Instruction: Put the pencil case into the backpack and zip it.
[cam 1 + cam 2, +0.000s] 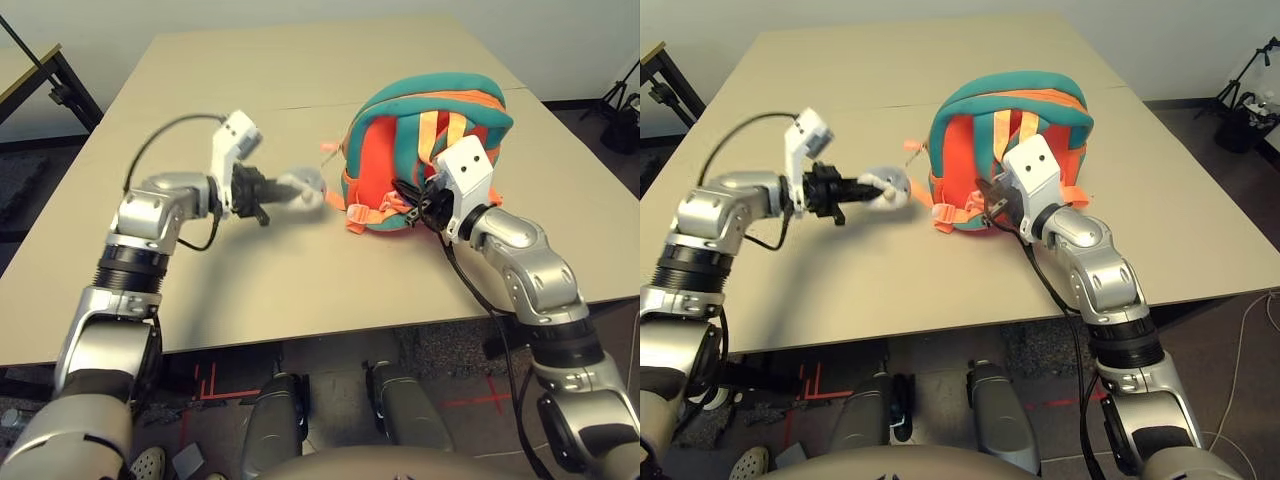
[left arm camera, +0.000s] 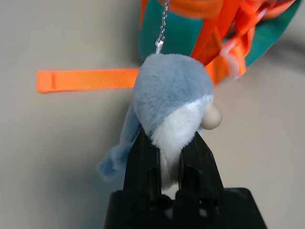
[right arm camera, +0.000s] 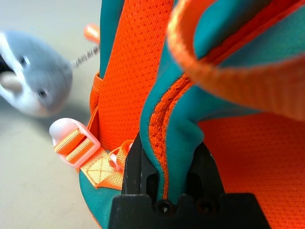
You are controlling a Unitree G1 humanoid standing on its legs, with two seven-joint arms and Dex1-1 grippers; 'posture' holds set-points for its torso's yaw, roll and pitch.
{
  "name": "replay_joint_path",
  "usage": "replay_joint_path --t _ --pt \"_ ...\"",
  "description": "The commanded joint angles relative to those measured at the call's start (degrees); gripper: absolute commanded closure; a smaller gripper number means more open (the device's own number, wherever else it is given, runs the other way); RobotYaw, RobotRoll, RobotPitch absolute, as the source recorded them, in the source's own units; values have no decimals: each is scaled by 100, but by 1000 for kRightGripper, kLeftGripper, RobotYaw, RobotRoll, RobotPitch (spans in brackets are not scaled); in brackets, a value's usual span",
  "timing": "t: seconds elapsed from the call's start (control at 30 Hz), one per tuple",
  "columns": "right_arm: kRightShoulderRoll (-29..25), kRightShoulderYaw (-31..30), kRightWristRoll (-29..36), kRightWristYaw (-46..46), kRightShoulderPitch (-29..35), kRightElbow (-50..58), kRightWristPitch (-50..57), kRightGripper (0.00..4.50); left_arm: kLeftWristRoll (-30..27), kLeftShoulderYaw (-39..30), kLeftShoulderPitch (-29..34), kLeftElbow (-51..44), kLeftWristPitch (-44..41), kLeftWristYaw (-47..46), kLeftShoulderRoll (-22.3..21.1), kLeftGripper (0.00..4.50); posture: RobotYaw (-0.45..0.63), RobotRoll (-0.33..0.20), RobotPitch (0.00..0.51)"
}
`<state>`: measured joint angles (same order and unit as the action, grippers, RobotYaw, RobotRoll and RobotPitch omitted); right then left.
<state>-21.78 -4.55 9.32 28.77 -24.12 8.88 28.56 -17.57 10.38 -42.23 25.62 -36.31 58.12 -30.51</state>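
Note:
The backpack's lower edge (image 1: 390,226) rests on the tabletop beneath the held teal trim, so the backpack would stand. It is now time for my right gripper to let go of the backpack.
The backpack (image 1: 430,120), orange with teal trim, lies on the table with its orange straps facing me. A short chain ties its grey-and-white plush animal (image 1: 305,188) to it. My left gripper (image 1: 290,190) is shut on the plush (image 2: 171,95), holding it out to the left of the bag just above the tabletop. My right gripper (image 1: 408,200) is at the bag's near lower edge, shut on a fold of teal trim with an orange seam (image 3: 167,138). The pencil case is out of view.
The beige table (image 1: 250,290) has open surface in front of and to the left of the bag. A loose orange strap end (image 2: 86,80) lies flat beside the bag. A pale buckle (image 3: 74,140) sits near my right fingers. Dark stands are off the table at both sides.

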Motion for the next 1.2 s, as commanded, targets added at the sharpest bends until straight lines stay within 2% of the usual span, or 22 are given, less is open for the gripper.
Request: replay_joint_path --t 0.03,0.2,0.37,0.4,0.5,0.63,0.7,0.83,0.9,1.2 --pt "10 -172 -69 66 14 -66 24 4307 473 279 30 751 374 1 152 4318 -150 0 63" --pt "5 -172 -77 80 -11 -83 15 4307 660 238 -95 1160 828 -99 388 4318 -151 0 71" --pt "19 -158 -58 62 -18 -61 43 4307 407 -260 -173 840 883 -455 599 4319 -150 0 87" --pt "43 -125 -9 47 -19 -15 109 4307 305 -311 -144 573 730 -407 594 3600 -151 0 91" --pt "48 -23 145 59 -20 150 372 4307 140 -382 -62 -29 313 -348 572 2413 -154 0 102" --pt "-35 168 384 93 36 502 804 3074 45 -408 25 -587 -74 -357 508 775 -158 0 112" --pt "-142 270 492 130 92 734 947 2287 11 -424 55 -786 -220 -376 500 10 -169 0 128" --pt "-389 509 744 204 282 1240 1279 676 -38 -414 153 -1084 -425 -398 504 0 -184 0 142" --pt "-528 662 900 232 406 1488 1484 37 -36 -390 205 -1167 -479 -401 508 0 -196 0 149" --pt "-1116 1595 1601 242 1139 2344 2259 37 -73 -373 206 -1253 -581 -372 482 0 -241 0 160"
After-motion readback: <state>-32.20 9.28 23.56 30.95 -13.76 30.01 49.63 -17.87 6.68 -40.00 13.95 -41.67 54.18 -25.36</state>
